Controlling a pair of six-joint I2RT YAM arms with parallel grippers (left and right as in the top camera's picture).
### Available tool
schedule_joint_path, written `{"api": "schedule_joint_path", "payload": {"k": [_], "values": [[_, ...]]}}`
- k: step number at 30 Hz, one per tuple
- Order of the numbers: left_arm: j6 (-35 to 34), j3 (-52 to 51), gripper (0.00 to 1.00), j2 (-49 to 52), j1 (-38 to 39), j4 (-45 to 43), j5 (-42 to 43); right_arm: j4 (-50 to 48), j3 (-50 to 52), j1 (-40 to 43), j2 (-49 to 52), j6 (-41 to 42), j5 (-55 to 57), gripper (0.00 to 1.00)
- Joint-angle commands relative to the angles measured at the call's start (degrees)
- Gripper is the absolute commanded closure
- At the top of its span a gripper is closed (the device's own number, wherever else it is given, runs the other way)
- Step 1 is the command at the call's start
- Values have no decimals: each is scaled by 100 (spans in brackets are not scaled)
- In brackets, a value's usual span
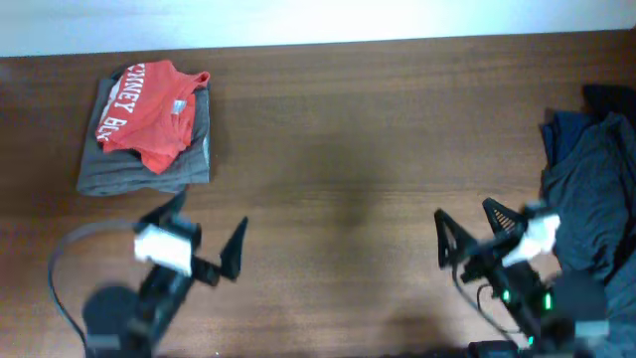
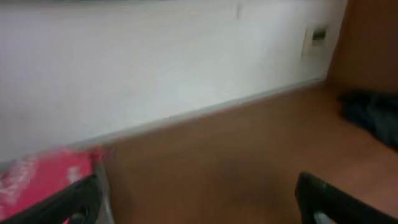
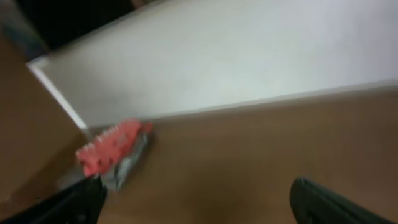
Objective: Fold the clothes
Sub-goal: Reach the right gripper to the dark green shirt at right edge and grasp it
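My right gripper pinches the dark garment by its heap edge facing the bare table next, to draw the garment out for folding.
The clothes (image 1: 594, 194) lie as a crumpled dark heap at the table's right edge, and their far end shows in the left wrist view (image 2: 373, 112). No lettering is visible on them. My right gripper (image 1: 464, 211) hovers just left of that heap, open and empty, apart from the cloth. My left gripper (image 1: 213, 211) is open over bare wood at the front left, with nothing between its fingers. Both wrist views show wide-spread black fingers, the left gripper (image 2: 199, 205) and the right gripper (image 3: 199, 205), above bare table.
A folded red tee with white letters (image 1: 149, 114) rests on a folded grey garment (image 1: 149, 169) at the back left; it also appears in the wrist views as the red tee (image 2: 37, 177) and red tee (image 3: 109, 146). Blue cloth (image 1: 566, 129) sits in the right heap. A white wall borders the far edge.
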State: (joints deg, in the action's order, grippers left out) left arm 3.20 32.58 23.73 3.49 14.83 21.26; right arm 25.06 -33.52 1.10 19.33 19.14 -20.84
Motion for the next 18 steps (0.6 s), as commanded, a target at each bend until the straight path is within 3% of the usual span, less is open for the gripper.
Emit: {"api": "schedule_joint_path", "payload": {"k": [1, 6, 10, 14, 18], "values": [[-103, 1534, 1, 1635, -26, 713, 39, 837, -990, 44, 1283, -61, 428, 1], [127, 3563, 1, 3620, -26, 2317, 42, 2603, -2841, 42, 3248, -570, 503, 1], [254, 4728, 1, 4767, -26, 3257, 55, 3106, -3689, 44, 4461, -527, 367, 1], [203, 4931, 1, 5237, -26, 3324, 363, 3134, -3987, 289, 5335, -190, 1311, 1], [203, 4931, 1, 5353, -28, 3298, 358, 3136, -4378, 1095, 6402, 553, 2586, 8]]}}
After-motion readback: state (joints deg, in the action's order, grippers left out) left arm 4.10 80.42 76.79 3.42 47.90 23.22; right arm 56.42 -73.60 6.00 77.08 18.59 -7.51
